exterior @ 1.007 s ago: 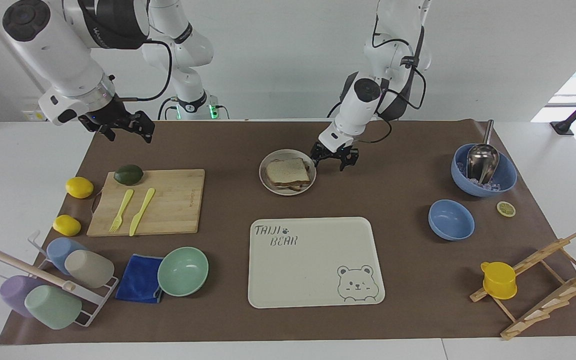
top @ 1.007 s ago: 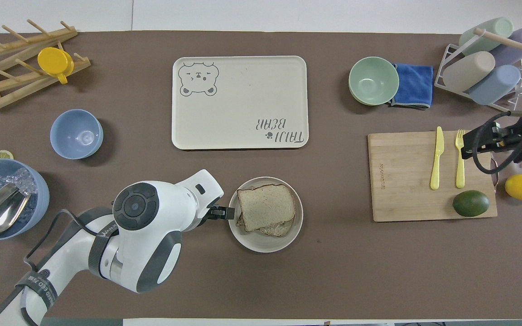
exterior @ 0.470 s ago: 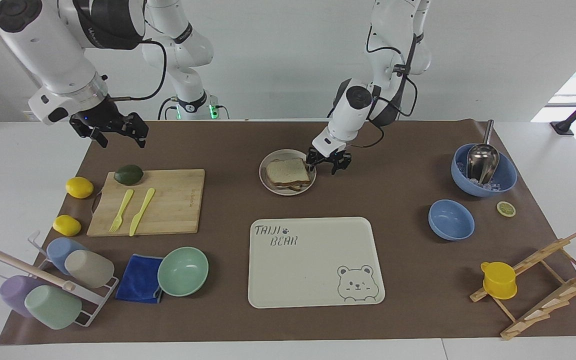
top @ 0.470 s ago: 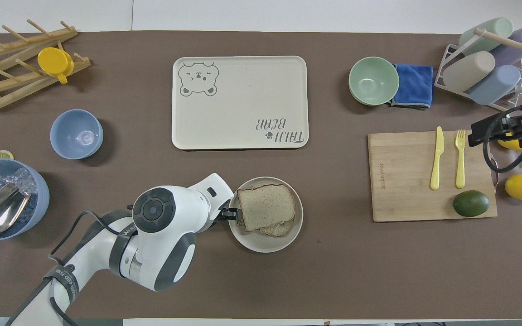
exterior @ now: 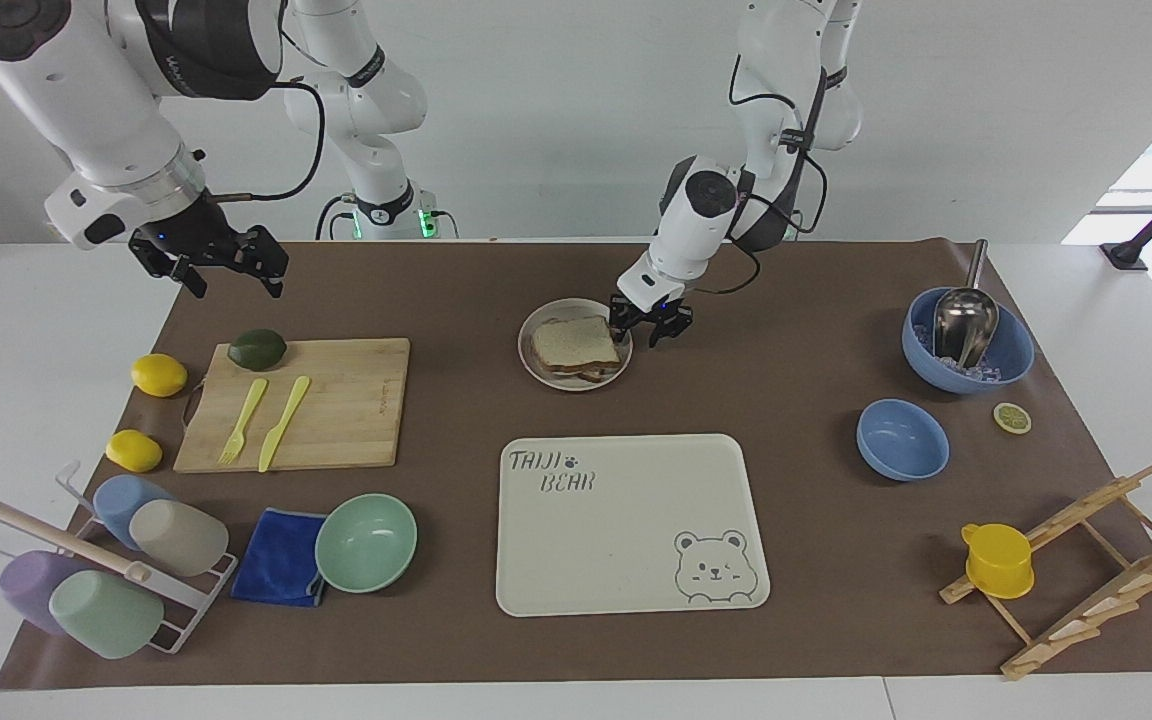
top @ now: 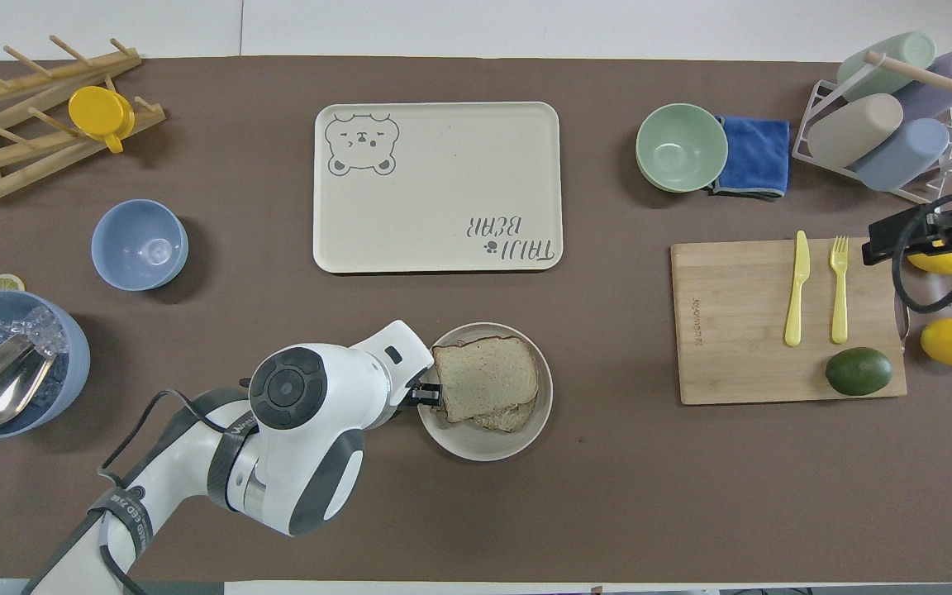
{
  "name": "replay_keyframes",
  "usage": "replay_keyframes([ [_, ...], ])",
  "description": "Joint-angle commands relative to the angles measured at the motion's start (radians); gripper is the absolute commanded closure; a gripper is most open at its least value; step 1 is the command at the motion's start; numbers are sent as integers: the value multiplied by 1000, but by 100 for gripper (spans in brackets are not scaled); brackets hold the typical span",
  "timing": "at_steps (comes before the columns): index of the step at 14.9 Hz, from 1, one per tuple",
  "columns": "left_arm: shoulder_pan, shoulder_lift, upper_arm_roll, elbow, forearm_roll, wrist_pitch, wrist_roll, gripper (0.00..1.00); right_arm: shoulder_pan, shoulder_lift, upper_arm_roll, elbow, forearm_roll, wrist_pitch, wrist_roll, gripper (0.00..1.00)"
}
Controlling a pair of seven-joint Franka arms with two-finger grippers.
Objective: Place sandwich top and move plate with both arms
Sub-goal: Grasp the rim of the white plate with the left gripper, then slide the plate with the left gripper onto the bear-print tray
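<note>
My left gripper needs to move the sandwich onto the bear tray (top: 438, 188), so it should grab the small beige plate by its rim (top: 429, 421) next.
The sandwich top (exterior: 574, 341), a light wheat slice with a brown crust, lies on another slice on the small beige plate (exterior: 576, 384). It also shows in the overhead view (top: 484, 376), on the plate (top: 484, 446). My left gripper (exterior: 648, 324) is low at the plate's rim on the side toward the left arm's end, fingers open, one finger at the rim; it also shows in the overhead view (top: 420, 393). My right gripper (exterior: 224, 266) is open and empty, raised over the cutting board's edge at the right arm's end (top: 885, 245).
A bear tray (exterior: 626, 520) lies farther from the robots than the plate. A cutting board (exterior: 336, 400) carries a yellow fork, a knife and an avocado (exterior: 257, 349). Two lemons, a mint bowl (exterior: 366, 542), blue bowls (exterior: 902, 438), a cup rack and a wooden rack stand around.
My left gripper has slid in toward the plate and now reaches its rim. My right gripper has drifted toward the right arm's end of the table.
</note>
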Motion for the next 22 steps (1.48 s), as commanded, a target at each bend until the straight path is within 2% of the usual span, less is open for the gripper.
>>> replay_keyframes([
  [1,-21,3,15,-15,-17,33,-7,45,-11,-24,7,-33,2,13,-17,0],
  [5,-21,6,15,-15,-34,34,-7,60,-9,-24,7,-30,4,16,-15,0],
  [9,-25,25,15,-13,-39,51,-7,60,-14,-24,7,-30,7,13,-18,0],
  [13,-35,40,15,-6,-39,67,-7,78,-14,-24,7,-32,7,12,-18,0],
  [16,-30,40,15,-1,-46,62,-5,84,-14,-24,7,-32,7,13,-18,0],
  [19,-27,40,15,-1,-46,57,-5,100,-14,-24,7,-32,7,13,-18,0],
  [22,-24,40,15,-1,-46,57,-5,100,-14,-24,7,-32,7,12,-18,0],
])
